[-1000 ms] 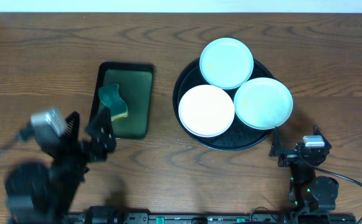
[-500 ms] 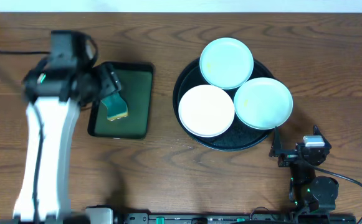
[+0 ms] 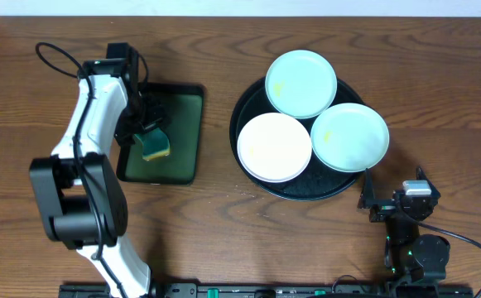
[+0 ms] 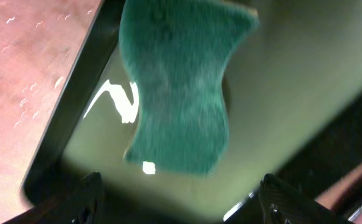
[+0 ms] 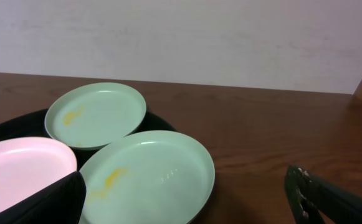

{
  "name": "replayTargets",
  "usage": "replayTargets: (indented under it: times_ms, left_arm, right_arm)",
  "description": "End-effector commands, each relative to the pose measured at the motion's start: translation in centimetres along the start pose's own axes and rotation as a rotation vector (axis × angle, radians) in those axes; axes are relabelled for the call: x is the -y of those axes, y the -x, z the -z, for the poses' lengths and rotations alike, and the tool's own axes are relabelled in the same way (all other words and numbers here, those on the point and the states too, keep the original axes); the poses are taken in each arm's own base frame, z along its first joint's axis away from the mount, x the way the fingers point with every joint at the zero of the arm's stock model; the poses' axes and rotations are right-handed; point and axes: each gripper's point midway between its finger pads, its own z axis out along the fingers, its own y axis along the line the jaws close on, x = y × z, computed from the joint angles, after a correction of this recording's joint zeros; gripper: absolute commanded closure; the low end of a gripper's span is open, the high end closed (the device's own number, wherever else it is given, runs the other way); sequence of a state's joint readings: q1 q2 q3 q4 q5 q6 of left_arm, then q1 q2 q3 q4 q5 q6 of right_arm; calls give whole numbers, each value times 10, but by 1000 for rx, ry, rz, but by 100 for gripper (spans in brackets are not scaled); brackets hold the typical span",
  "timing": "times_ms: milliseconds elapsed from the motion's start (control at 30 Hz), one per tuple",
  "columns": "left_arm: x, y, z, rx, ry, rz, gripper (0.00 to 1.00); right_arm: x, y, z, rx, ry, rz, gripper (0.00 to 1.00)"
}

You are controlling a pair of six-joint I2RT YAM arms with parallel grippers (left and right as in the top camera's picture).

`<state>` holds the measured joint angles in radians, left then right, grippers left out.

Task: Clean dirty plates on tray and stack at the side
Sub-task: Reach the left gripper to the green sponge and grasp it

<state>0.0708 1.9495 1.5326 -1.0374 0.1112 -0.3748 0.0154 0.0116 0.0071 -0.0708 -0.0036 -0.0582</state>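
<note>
I should next grab the green sponge with my left gripper across its narrow middle (image 3: 152, 143) (image 4: 179, 91), so that the sponge's flared end stays free to clean the dirty plates.
Three plates lie on the round black tray (image 3: 302, 189): a white one (image 3: 274, 146) at the front left, a mint-green one (image 3: 300, 83) at the back and a mint-green one (image 3: 349, 136) at the right. Both green plates (image 5: 96, 115) (image 5: 146, 177) carry yellow smears in the right wrist view. My left gripper (image 3: 143, 124) is open above a green sponge (image 3: 152, 145) (image 4: 177, 87), not touching it. My right gripper (image 3: 389, 203) is open and empty at the front right, just off the tray's edge.
The sponge lies in a small rectangular dark-green tray (image 3: 182, 132) left of the round tray. A cable (image 3: 58, 62) loops from the left arm at the back left. A wall runs behind the table's far edge.
My left arm has swung from the front left down over the dark-green tray, settling above the sponge. The sponge has stayed on the tray. The right arm and plates have not moved.
</note>
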Motion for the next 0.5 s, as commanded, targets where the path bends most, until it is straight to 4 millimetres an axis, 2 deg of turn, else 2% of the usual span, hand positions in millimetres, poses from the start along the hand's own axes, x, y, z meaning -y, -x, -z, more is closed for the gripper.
replayTargets:
  times_ms: [0, 267, 467]
  left_arm:
    - [3, 7, -13, -32, -55, -40, 19]
    - [1, 14, -43, -40, -42, -67, 20]
    - [-15, 16, -57, -27, 35, -65, 20]
  right_arm:
    - [2, -1, 0, 0, -6, -13, 1]
    - [2, -1, 0, 0, -6, -13, 1]
    - [2, -1, 0, 0, -6, -13, 1]
